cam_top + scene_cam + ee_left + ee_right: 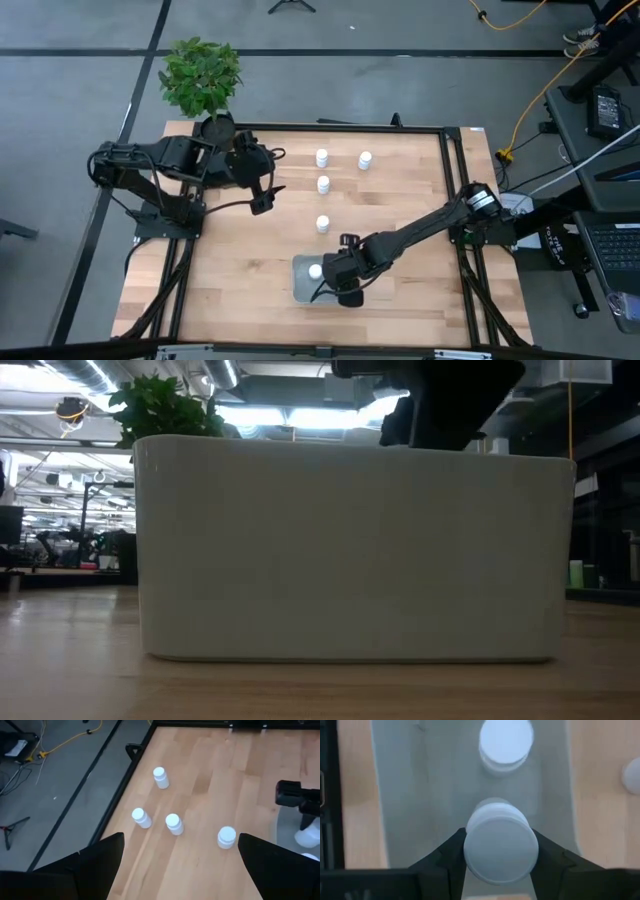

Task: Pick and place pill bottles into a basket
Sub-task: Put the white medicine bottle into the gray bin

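The held bottle (501, 847) is low over the bottom of the basket, next to another bottle. My right gripper will let go of it now, and the bottle would stand in the basket.
The pale basket (303, 287) stands near the table's front middle, and its wall fills the low view (350, 550). One white pill bottle (316, 270) stands upright inside it and also shows in the right wrist view (506, 742). My right gripper (347, 290) is over the basket, shut on a second bottle (500, 851). Several more bottles stand upright on the table beyond it: (322, 224), (323, 184), (322, 158), (365, 160). My left gripper (262, 195) is open and empty at the far left, its fingers wide apart in its wrist view (180, 870). My right gripper pinches the bottle between its two fingers, one on each side of its cap end (470, 851). The fingers come from above, pointing down. The bottle stands upright, cap up, inside the basket's outline. Whether its base rests on the basket's floor I cannot tell.
A black pot with a green plant (203, 78) stands at the table's far left corner. A black frame (452, 180) borders the table. Bare wood lies left and right of the basket (220, 280).
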### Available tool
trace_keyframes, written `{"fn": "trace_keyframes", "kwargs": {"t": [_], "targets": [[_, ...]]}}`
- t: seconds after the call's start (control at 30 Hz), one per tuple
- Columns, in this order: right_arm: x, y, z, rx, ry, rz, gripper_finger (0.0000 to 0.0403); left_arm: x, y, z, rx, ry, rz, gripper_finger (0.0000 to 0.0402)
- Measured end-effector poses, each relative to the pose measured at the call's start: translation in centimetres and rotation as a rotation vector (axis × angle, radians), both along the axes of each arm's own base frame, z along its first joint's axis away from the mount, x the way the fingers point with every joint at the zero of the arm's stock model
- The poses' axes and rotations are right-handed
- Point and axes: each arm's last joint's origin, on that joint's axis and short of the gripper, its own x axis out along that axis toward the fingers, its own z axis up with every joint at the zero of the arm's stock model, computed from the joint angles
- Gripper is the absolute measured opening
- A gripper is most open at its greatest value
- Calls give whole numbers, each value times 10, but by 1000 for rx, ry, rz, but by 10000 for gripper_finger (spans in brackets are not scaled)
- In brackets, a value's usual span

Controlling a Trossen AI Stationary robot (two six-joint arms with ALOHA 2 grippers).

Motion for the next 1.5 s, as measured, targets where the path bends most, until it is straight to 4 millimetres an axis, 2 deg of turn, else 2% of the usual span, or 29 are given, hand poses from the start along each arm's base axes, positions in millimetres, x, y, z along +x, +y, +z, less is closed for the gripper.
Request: {"fn": "trace_keyframes", "kwargs": {"t": [0.13, 0.4, 0.87, 1.1, 1.3, 1.5], "targets": [[1, 0, -4, 2, 18, 6, 164, 0, -4, 0, -4, -2, -12, 384], [4, -11, -5, -29, 21, -42, 227, -1, -7, 0, -15, -8, -17, 384], [5, -16, -1, -18, 12, -79, 236, -1, -7, 0, -33, -19, 1, 384], [-1, -18, 0, -31, 62, -104, 236, -1, -7, 0, -33, -19, 2, 384], [-18, -25, 17, -72, 124, -149, 236, 0, -7, 0, -31, -18, -1, 384], [-44, -42, 58, -201, 53, -286, 236, 1, -8, 0, -60, -39, 23, 384]]}}
